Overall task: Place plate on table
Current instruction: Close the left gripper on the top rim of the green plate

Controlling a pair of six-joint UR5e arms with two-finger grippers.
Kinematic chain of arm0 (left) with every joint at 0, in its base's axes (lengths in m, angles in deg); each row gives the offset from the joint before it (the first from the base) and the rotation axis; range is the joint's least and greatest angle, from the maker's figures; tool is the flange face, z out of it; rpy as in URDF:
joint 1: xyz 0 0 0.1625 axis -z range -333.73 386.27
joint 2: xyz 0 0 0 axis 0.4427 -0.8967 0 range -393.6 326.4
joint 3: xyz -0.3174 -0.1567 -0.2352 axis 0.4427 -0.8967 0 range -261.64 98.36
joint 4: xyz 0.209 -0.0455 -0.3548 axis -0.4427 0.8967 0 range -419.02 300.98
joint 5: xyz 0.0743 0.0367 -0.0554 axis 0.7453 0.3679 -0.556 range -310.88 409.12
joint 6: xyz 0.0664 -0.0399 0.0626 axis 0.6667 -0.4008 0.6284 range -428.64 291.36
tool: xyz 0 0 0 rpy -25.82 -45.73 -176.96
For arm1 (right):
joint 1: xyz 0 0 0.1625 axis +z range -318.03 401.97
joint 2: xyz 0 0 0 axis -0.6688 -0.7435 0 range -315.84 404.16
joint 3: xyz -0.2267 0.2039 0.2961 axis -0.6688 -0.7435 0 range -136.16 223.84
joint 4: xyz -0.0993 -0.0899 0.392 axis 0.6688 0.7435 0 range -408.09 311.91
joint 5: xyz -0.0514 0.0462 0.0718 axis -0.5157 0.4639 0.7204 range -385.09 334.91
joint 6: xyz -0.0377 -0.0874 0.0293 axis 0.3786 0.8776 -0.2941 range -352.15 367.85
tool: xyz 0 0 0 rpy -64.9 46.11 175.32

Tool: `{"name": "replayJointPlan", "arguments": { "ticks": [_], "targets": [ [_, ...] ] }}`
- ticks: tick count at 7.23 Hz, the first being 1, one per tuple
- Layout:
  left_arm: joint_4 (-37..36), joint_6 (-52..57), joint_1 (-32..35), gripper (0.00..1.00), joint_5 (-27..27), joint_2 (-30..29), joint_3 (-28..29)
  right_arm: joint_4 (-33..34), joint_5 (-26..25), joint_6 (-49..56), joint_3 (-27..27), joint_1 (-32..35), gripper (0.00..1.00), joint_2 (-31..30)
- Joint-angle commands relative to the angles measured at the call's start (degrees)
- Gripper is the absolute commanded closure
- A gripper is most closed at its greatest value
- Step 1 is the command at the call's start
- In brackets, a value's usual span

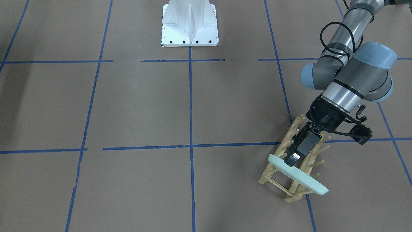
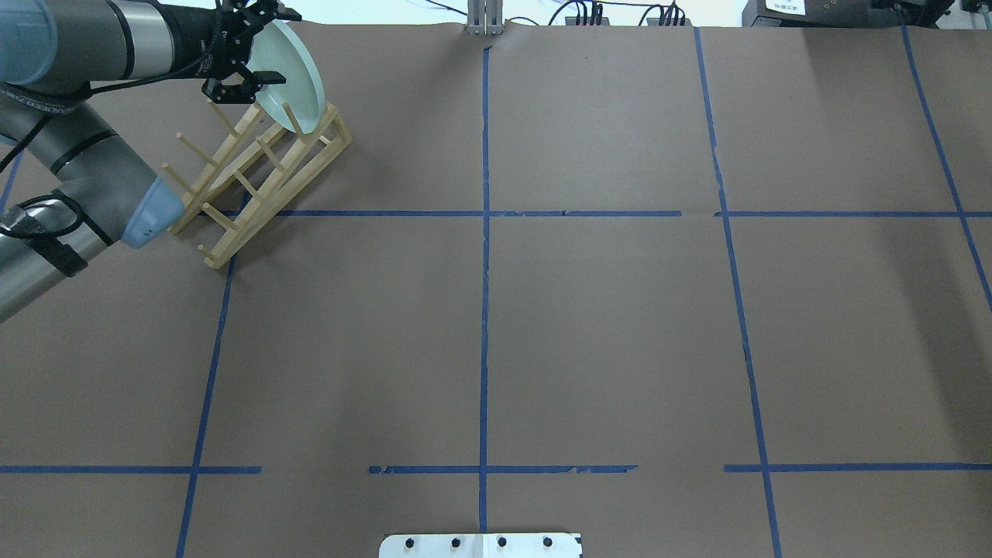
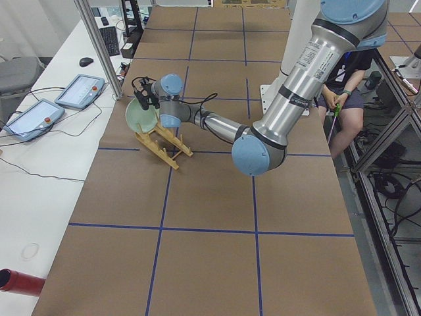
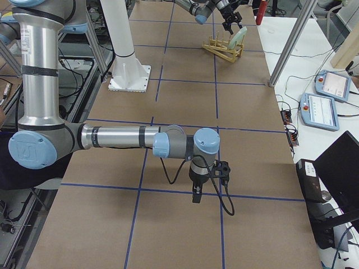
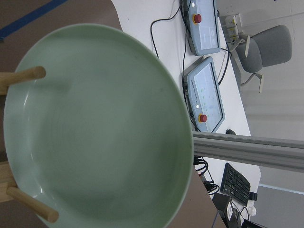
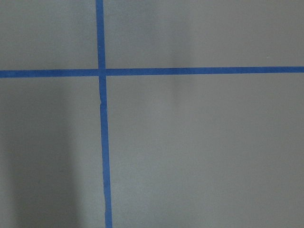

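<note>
The pale mint-green plate needs to go on the tabletop, so next I need to grab the plate with my left gripper by its rim (image 1: pixel 281 162) (image 5: pixel 183 109).
The pale mint-green plate (image 1: pixel 301 178) stands on edge between the pegs at one end of the wooden rack (image 1: pixel 287 141), at the table's (image 1: pixel 145 106) far left in the overhead view (image 2: pixel 298 74). My left gripper (image 2: pixel 267 45) is at the plate's upper rim, its jaws spread wide on either side of the rim, not closed on it. In the left wrist view the plate (image 5: pixel 95 133) fills the frame with two pegs in front of it. My right gripper (image 4: pixel 194 197) points down high above bare table; I cannot tell whether it is open or shut.
The white robot base (image 1: pixel 190 25) stands at the table's middle near edge. Past the table edge behind the plate are a grey post (image 5: pixel 247 149) and teach pendants (image 5: pixel 204 95) on a white bench. The right wrist view shows only brown paper and blue tape lines (image 6: pixel 102 142).
</note>
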Motion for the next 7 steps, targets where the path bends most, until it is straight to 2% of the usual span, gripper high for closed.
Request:
{"name": "replayJointPlan", "arguments": {
  "ticks": [1, 2, 6, 7],
  "targets": [
    [0.0, 1.5, -0.02, 0.29, 0.41, -0.38, 0.94, 0.09, 0.0, 0.0, -0.04, 0.02, 0.0, 0.0],
    [0.0, 1.68, -0.02, 0.39, 0.41, -0.38, 0.94, 0.0, 0.0, 0.08, -0.04, 0.02, 0.0, 0.0],
    [0.09, 3.26, 0.07, 0.69, 0.41, -0.38, 0.94, 0.0, 0.0, 0.08, -0.04, -0.06, 0.0, 0.0],
    [0.09, 3.26, 0.16, 0.82, 0.41, -0.38, 0.94, 0.0, 0.0, 0.0, -0.04, 0.02, 0.0, 0.0]
  ]
}}
